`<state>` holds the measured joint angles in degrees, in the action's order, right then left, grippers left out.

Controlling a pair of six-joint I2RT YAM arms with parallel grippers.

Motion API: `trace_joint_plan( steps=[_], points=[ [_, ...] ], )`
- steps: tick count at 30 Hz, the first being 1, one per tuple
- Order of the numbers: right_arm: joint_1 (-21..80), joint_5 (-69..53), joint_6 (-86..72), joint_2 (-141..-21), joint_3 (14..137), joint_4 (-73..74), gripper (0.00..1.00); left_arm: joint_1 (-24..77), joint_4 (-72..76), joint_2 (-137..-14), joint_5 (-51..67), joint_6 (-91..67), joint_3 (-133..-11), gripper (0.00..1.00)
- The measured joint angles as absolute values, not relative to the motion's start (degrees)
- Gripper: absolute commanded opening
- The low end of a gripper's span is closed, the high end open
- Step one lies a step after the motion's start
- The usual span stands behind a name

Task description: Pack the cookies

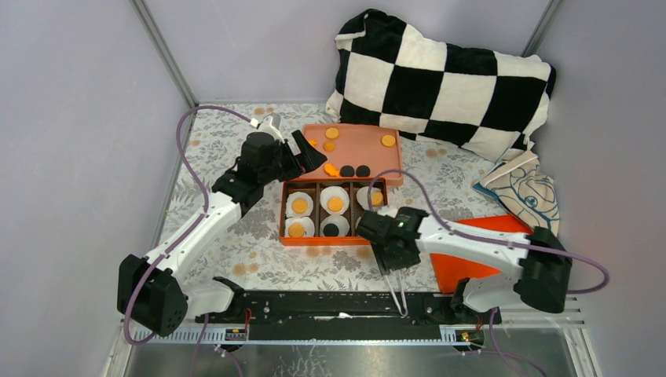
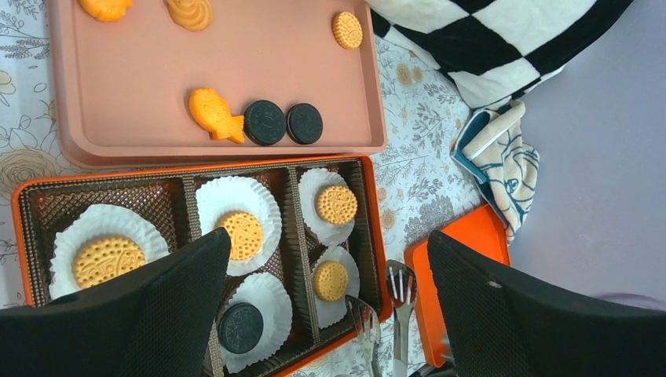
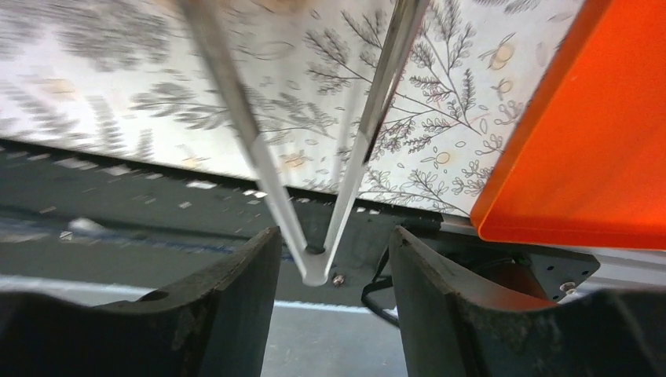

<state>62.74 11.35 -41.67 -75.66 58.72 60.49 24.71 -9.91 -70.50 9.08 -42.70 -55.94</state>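
The tongs' far ends need to stay free to pinch cookies. My right gripper will next pick up the tongs by the handle near their hinge.
The orange box holds white paper liners with cookies in them, mostly orange ones and one black. More cookies lie loose on the pink tray: two black ones, a fish-shaped one and round orange ones. My left gripper hangs wide open above the box, holding nothing. Metal tongs lie on the table by the box's near right corner. My right gripper straddles their hinge end with its jaws apart, touching neither arm.
A black-and-white checkered pillow lies behind the tray and a folded patterned cloth to the right. An orange lid sits under the right arm. The black base rail runs along the near edge.
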Motion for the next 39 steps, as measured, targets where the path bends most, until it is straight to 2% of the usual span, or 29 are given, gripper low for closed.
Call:
trace_joint_plan(
  steps=[4, 6, 9, 10, 11, 18, 26, 29, 36, 39],
  points=[
    [62.8, 9.3, -42.6, -82.1, 49.0, 53.7, 0.53, 24.7, -9.9, -70.4, 9.1, -42.7, -55.2, 0.99],
    [62.8, 9.4, -42.9, -83.9, 46.9, 51.9, 0.32, 24.7, -9.9, -70.3, 9.1, -42.7, -55.0, 0.99],
    [62.8, 9.8, -43.3, -85.4, 46.3, 49.7, 0.08, 24.7, -9.9, -70.3, 9.1, -42.7, -54.9, 0.99],
    [62.8, 9.9, -43.7, -85.7, 46.5, 49.5, 0.02, 24.7, -9.9, -70.3, 9.1, -42.7, -54.9, 0.99],
    [62.8, 10.1, -44.5, -85.7, 46.8, 49.8, 0.00, 24.7, -9.9, -70.3, 9.1, -42.7, -54.9, 0.99],
    [63.0, 12.2, -44.6, -83.0, 53.4, 54.9, 0.00, 24.7, -9.9, -70.1, 9.1, -42.7, -54.9, 0.99],
    [61.3, 23.2, -46.1, -77.9, 72.5, 66.0, 0.00, 25.0, -9.9, -70.0, 9.1, -42.7, -54.9, 0.99],
    [54.9, 25.6, -43.5, -81.7, 73.6, 65.1, 0.00, 25.5, -9.9, -70.0, 9.0, -42.5, -54.9, 0.99],
    [31.5, 25.2, -31.2, -96.5, 74.7, 54.8, 0.00, 25.9, -10.7, -70.1, 7.6, -41.0, -55.8, 0.99],
    [26.0, 23.2, -27.2, -101.5, 78.8, 52.8, 0.00, 26.0, -10.9, -70.1, 6.9, -40.6, -55.8, 0.99]
  ],
)
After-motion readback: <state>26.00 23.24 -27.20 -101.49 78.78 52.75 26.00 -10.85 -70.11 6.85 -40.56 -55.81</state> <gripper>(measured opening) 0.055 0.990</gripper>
